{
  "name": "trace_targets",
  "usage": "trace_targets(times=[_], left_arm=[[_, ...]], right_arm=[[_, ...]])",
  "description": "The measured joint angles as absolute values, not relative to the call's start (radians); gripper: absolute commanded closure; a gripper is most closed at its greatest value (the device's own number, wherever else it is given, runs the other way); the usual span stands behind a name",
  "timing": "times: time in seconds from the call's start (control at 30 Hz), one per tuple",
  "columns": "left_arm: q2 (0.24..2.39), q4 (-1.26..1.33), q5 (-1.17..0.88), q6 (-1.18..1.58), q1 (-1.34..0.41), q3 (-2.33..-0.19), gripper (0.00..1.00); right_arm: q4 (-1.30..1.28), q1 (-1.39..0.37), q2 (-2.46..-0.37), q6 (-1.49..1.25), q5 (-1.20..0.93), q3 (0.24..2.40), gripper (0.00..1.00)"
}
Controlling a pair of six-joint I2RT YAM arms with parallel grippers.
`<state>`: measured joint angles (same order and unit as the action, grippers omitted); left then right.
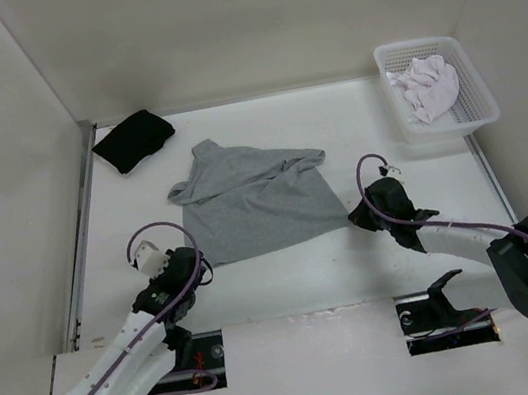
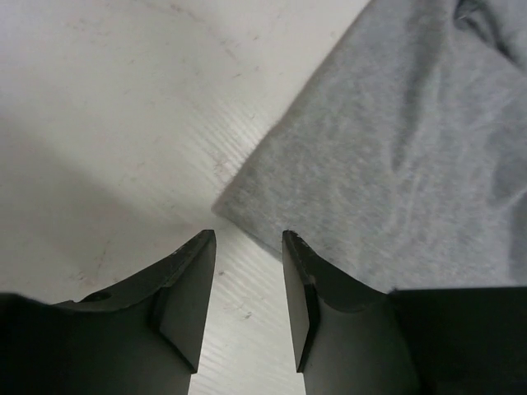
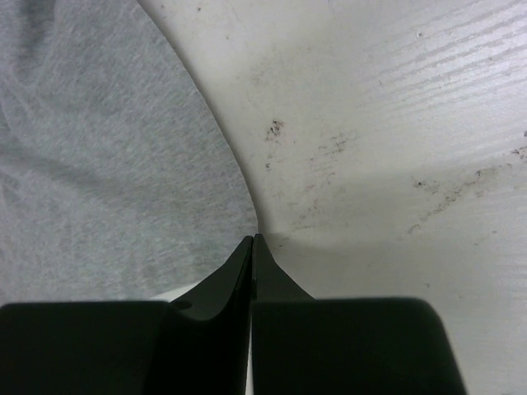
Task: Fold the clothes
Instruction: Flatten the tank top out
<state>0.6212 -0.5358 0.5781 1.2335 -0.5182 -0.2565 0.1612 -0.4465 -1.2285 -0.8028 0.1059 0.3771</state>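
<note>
The left gripper grabs the tank top's loose near corner point(image 2: 230, 208) next, matching my right gripper's corner, to stretch the tank top flat for folding.
The clothes point(image 1: 249, 200), a light-grey tank top, lie spread and partly creased in the middle of the white table. My left gripper point(image 1: 200, 269) sits at the tank top's near left corner. In the left wrist view it point(image 2: 247, 239) is open, with bare table between the fingers and the tank top's corner point(image 2: 226, 202) just ahead of the tips. My right gripper point(image 1: 353, 215) is at the tank top's near right corner. In the right wrist view it point(image 3: 254, 239) is shut, and the tank top's edge point(image 3: 239, 177) runs right into the closed tips.
A black garment point(image 1: 133, 140) lies folded at the back left. A white mesh basket point(image 1: 476, 86) at the back right holds a white garment point(image 1: 428, 89). White walls enclose the table on three sides.
</note>
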Motion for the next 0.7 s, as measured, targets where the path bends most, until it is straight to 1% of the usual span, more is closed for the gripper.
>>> trace_targets(times=[0.13,0.3,0.4,0.53,0.6,0.63,0.7], left_arm=[[0.694,-0.558,0.583,1.239,-0.5,-0.275,0.65],[0.741,-0.555,0.59,1.221,-0.424,-0.286,0.62],[0.789,-0.508,0.57,1.186,-0.392,-0.286,0.64],[0.822,-0.424,0.517,1.133,-0.366,-0.286,0.62],[0.83,-0.397,0.489,1.11,-0.359,-0.286,0.63],[0.833,-0.387,0.477,1.101,-0.357,-0.286,0.67],[0.839,-0.373,0.451,1.086,-0.353,-0.286,0.79]], right_arm=[[0.165,-0.447,-1.225,-0.805,0.105,0.375,0.98],[0.167,-0.447,-1.217,-0.805,0.105,0.373,0.98],[0.168,-0.447,-1.217,-0.805,0.105,0.368,0.98],[0.169,-0.447,-1.217,-0.806,0.105,0.363,0.97],[0.169,-0.447,-1.214,-0.808,0.105,0.362,0.9],[0.169,-0.447,-1.213,-0.81,0.105,0.362,0.84],[0.169,-0.447,-1.209,-0.813,0.105,0.361,0.72]])
